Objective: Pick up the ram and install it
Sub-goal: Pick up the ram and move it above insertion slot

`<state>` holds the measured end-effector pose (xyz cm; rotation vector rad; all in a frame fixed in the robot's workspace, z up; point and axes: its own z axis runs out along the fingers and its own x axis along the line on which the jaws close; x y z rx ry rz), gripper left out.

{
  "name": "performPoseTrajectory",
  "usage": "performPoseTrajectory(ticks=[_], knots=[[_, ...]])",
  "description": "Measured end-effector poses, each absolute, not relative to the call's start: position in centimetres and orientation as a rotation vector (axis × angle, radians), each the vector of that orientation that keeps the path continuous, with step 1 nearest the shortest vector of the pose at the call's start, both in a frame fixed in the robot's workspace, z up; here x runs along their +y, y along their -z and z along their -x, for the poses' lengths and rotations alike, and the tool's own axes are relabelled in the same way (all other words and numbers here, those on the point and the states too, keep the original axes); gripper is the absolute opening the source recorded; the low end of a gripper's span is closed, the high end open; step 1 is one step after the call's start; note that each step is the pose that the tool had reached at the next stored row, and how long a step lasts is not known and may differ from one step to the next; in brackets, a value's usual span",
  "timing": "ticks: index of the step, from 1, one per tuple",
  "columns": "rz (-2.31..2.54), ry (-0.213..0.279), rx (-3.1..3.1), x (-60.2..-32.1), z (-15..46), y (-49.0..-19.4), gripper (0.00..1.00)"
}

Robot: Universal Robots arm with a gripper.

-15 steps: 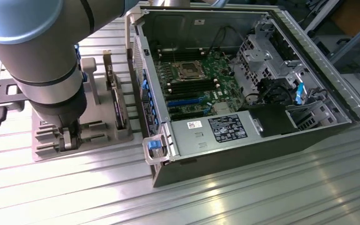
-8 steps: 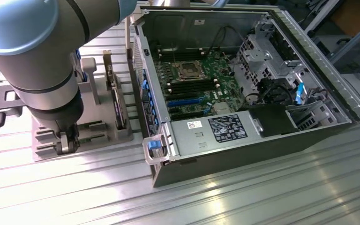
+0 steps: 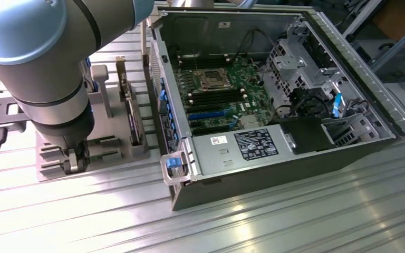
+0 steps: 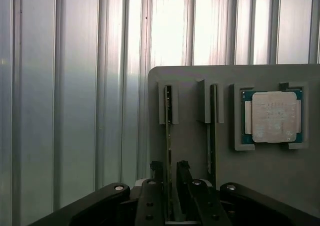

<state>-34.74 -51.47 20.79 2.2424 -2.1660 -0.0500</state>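
My gripper grips the ram by its top long edge (image 4: 169, 150) next, since the ram's contact edge then stays free to go into a memory slot.
The ram (image 4: 169, 121) is a thin green stick standing on edge in a slot of the grey holder (image 4: 190, 85). My gripper (image 4: 169, 168) is lowered over its middle, one dark finger (image 4: 156, 170) on each side. The jaws are open, with a narrow gap showing between each finger and the stick. A second stick like it (image 4: 212, 131) stands in the neighbouring slot. In the exterior view my gripper (image 3: 76, 158) reaches down into the holder (image 3: 111, 150) at that view's left, beside the open computer case (image 3: 259, 89) with its motherboard memory slots (image 3: 213, 97).
A square silver CPU (image 4: 274, 117) lies in a recess of the holder beside the sticks. A dark expansion card (image 3: 131, 105) stands upright in the holder near the case wall. The case has drive cages, cables and a power supply (image 3: 255, 143). The ribbed metal table (image 3: 259, 221) surrounds everything.
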Motion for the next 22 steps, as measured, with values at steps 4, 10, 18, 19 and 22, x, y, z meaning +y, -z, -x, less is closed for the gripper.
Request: performPoseTrajectory(ticks=[4, 10, 18, 19, 22], knots=[[-2.242, 0.05, -2.166, -51.5, 34.7, -20.8, 0.13], [-2.243, 0.05, -2.166, -51.5, 34.7, -20.8, 0.13], [-2.242, 0.05, -2.166, -51.5, 34.7, -22.2, 0.13], [-2.242, 0.05, -2.166, -51.5, 34.7, -22.5, 0.13], [-2.242, 0.05, -2.166, -51.5, 34.7, -23.2, 0.13]])
